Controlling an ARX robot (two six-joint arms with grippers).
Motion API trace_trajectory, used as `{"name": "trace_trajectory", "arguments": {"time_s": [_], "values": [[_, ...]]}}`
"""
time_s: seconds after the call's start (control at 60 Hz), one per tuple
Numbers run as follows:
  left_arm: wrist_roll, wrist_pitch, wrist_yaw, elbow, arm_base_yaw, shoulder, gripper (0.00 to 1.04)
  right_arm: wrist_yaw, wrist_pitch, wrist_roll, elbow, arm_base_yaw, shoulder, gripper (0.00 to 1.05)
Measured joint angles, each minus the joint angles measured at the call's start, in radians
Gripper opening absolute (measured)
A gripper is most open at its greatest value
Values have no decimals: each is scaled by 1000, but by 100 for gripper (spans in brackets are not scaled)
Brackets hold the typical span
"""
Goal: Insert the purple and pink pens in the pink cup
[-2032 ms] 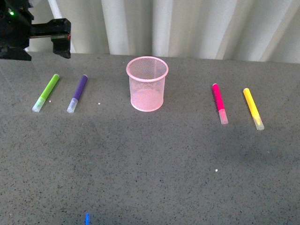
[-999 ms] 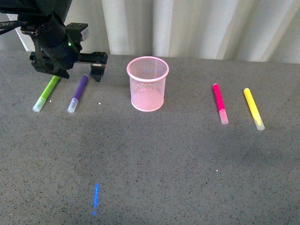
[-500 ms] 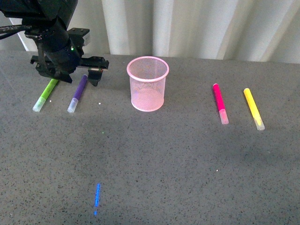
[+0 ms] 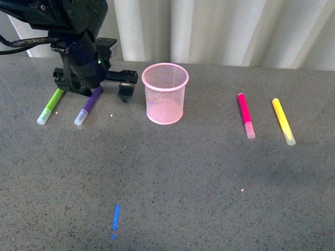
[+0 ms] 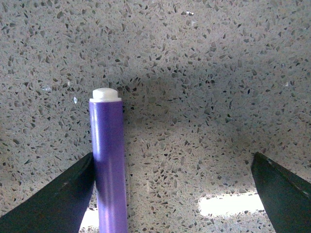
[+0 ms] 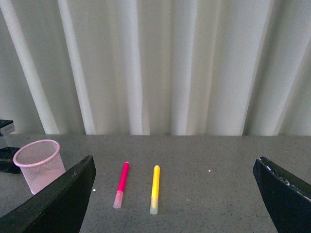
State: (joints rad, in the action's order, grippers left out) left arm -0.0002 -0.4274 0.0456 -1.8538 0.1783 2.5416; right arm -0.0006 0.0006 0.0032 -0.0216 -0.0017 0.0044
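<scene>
The purple pen needs to drop into the pink cup (image 4: 165, 94), so the left gripper should next grab the pen by its purple body (image 4: 91, 102).
The purple pen (image 4: 88, 105) lies on the grey table, left of the pink cup (image 4: 165, 94). My left gripper (image 4: 93, 90) is open and hangs low over the pen's far end. In the left wrist view the purple pen (image 5: 109, 160) sits between the jaws, close against one finger (image 5: 58, 199); the left gripper (image 5: 172, 194) holds nothing. The pink pen (image 4: 245, 114) lies right of the cup, which stands upright with nothing seen inside. My right gripper (image 6: 172, 194) is open and empty, off the front view. It looks from afar at the pink pen (image 6: 121, 183) and the cup (image 6: 39, 165).
A lime-green marker (image 4: 51, 106) lies just left of the purple pen, partly under my left arm. A yellow marker (image 4: 282, 121) lies right of the pink pen and also shows in the right wrist view (image 6: 154, 188). White curtains hang behind the table. A blue light streak (image 4: 115, 217) lies near the front.
My left arm has moved right and down from the far left corner until its open gripper is over the purple pen. The purple pen has turned slightly, its far end pushed right; the other pens and the cup have not moved.
</scene>
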Motion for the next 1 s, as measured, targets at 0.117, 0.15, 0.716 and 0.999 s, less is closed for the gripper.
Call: {"name": "trace_trajectory", "arguments": {"time_s": [0.117,0.15,0.716,0.999], "values": [[5,10,3,0,0,1,67,0,0,0,0,0,0,98],[6,12,2,0,0,1,64,0,0,0,0,0,0,98],[35,103,13,82,-9,-37,13,0,0,0,0,0,0,98],[13,264,1,189,-85,-178,13,0,0,0,0,0,0,98]]}}
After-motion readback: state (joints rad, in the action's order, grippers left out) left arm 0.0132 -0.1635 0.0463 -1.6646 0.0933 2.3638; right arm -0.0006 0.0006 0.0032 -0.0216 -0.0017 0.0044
